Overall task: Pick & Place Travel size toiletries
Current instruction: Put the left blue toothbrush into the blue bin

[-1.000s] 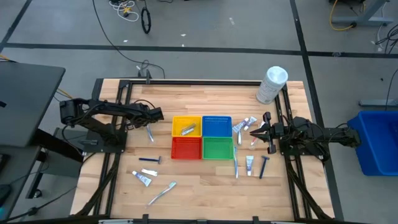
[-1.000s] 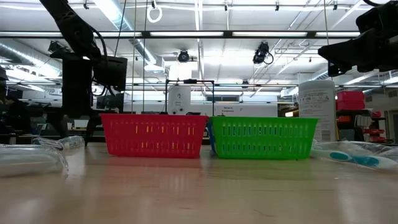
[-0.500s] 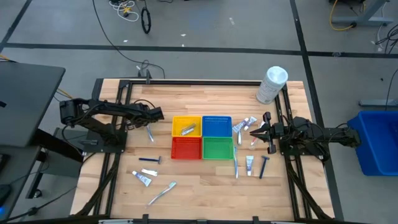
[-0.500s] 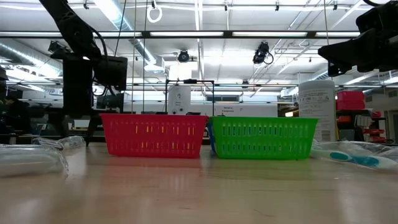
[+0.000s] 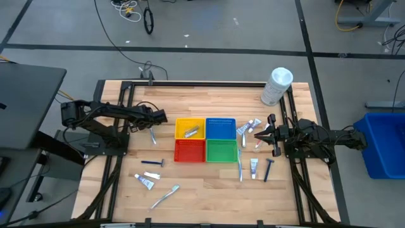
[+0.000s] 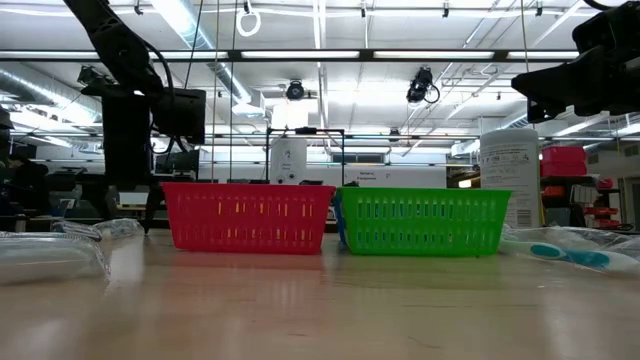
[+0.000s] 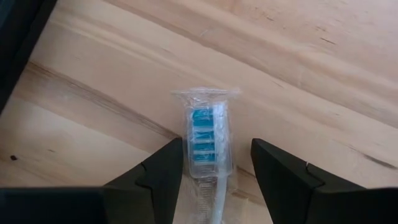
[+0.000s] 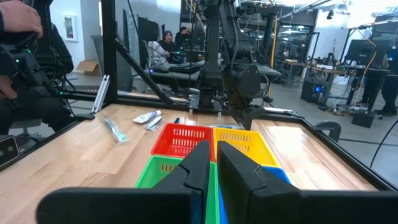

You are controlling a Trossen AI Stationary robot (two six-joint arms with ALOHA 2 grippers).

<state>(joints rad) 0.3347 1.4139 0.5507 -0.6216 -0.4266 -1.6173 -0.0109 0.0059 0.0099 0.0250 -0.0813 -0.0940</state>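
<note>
My left gripper needs to close on the toothbrush now, because my fingers are on both sides of the toothbrush's blue bristle head (image 7: 208, 137).
A wrapped toothbrush (image 7: 205, 134) with blue bristles lies flat on the wooden table (image 5: 202, 190), left of the yellow bin (image 5: 181, 124). My left gripper (image 7: 216, 149) is open and slants down over it. One finger stands on each side of the bristle end, and no touch shows. In the high view the left gripper (image 5: 155, 125) is above the toothbrush (image 5: 153, 136). My right gripper (image 5: 258, 134) is shut and held level above the table's right side, holding nothing. More toiletries (image 5: 254, 167) lie at the front left (image 5: 145, 181) and to the right of the bins.
Yellow, blue (image 5: 221, 128), red (image 5: 188, 151) and green (image 5: 221, 151) bins stand together mid-table, and a silvery packet (image 5: 192, 132) lies in the yellow one. A large white container (image 5: 276, 85) stands at the far right corner. People sit beyond the table in the right wrist view.
</note>
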